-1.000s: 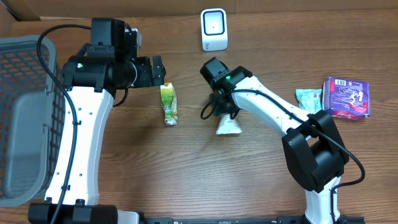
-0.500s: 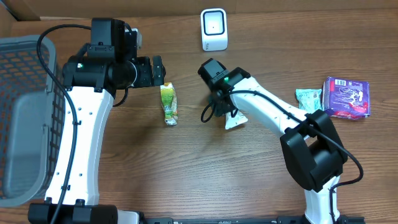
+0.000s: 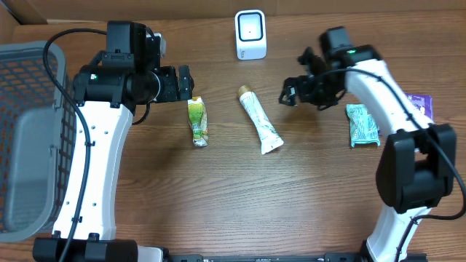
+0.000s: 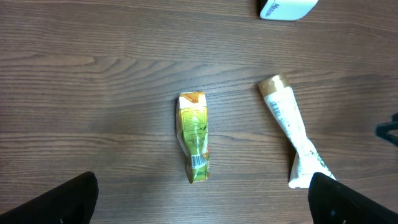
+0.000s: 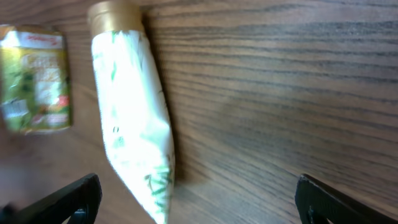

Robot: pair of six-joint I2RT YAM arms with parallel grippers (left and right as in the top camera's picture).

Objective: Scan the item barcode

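Observation:
My right gripper grabs the white tube across the sides of its body (image 3: 262, 125) (image 5: 136, 119) next, away from the gold cap, so the barcode stays uncovered to scan.
A white tube with a gold cap (image 3: 260, 125) lies flat on the wooden table, cap toward the far side; it also shows in the left wrist view (image 4: 290, 134) and the right wrist view (image 5: 134, 118). A green-yellow packet (image 3: 197, 121) lies to its left (image 4: 193, 135) (image 5: 34, 78). The white scanner (image 3: 250, 34) stands at the back, and its bottom edge shows in the left wrist view (image 4: 286, 8). My right gripper (image 3: 297, 76) (image 5: 199, 199) is open and empty, to the right of the tube. My left gripper (image 3: 186, 82) (image 4: 202, 202) hangs open just behind the packet.
A teal packet (image 3: 362, 124) lies at the right, under my right arm, with a purple packet (image 3: 424, 104) partly hidden behind the arm. A grey mesh basket (image 3: 22, 131) fills the left edge.
My right gripper has opened, let go of the white tube and swung up and to the right. The tube now lies flat on the table. The left arm has not moved.

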